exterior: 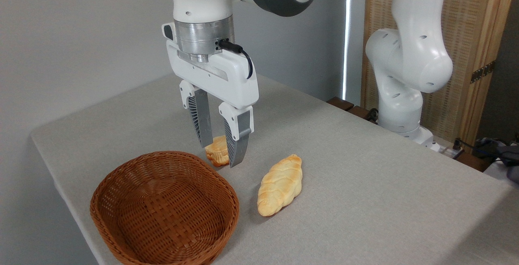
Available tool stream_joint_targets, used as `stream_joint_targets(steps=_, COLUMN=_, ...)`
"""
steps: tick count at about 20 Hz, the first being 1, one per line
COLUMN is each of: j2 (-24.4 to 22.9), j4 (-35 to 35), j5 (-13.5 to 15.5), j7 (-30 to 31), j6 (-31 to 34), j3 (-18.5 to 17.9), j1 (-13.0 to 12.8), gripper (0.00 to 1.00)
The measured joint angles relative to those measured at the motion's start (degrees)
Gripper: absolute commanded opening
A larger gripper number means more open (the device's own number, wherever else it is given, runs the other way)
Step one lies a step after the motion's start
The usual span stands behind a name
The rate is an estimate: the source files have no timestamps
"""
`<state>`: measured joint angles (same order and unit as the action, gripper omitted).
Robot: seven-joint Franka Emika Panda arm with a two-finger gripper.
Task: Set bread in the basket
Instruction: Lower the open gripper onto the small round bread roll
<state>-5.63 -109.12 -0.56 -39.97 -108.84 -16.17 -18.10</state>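
The small golden-orange bun needs to go into the basket, so my gripper should grab it around its body (216, 150) next.
The bread (217, 151) is a small golden-orange bun lying on the grey table just behind the basket's far rim. My gripper (221, 154) hangs straight down over it, open, with one finger on each side of the bun; the fingers hide part of it. I cannot tell whether the pads touch it. The basket (121, 192), an oval of reddish-brown wicker, stands empty at the front left of the table, right next to the bun.
A longer, paler braided loaf (280, 184) lies right of the basket and the bun. The arm's white base (405, 95) stands at the table's right back edge. The table's front left edge runs close by the basket.
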Motion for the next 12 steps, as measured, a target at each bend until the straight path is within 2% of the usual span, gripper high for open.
stream_joint_targets(steps=12, j2=0.0, j4=0.0, j5=0.0, j7=0.0, j6=1.2, j3=0.0, j1=0.0, gripper=1.00)
